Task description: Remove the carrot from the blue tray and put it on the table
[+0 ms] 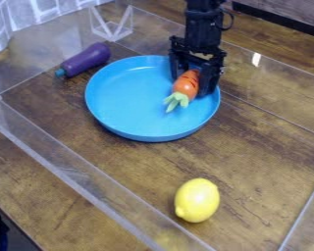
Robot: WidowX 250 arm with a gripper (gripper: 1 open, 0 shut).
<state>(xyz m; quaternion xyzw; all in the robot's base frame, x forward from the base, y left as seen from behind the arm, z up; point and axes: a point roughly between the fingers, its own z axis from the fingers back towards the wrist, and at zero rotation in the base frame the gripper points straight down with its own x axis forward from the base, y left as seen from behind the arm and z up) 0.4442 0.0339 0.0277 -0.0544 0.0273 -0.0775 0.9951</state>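
Observation:
I need to grab the carrot by its orange body (186, 84) with my gripper next. Then I can take it out of the blue tray (127, 103).
The orange carrot (183, 86) with its light green top lies inside the blue tray (127, 103), close to the tray's right rim. My black gripper (194, 80) reaches down from above and stands open, its fingers (173, 69) on either side of the carrot's orange body. The leafy end points out toward the tray's middle. The tray rests on the dark wood table (265, 147).
A purple eggplant (83, 60) lies on the table left of the tray. A yellow lemon (196, 200) sits near the front. A clear plastic wall (68, 162) runs along the left and front of the workspace.

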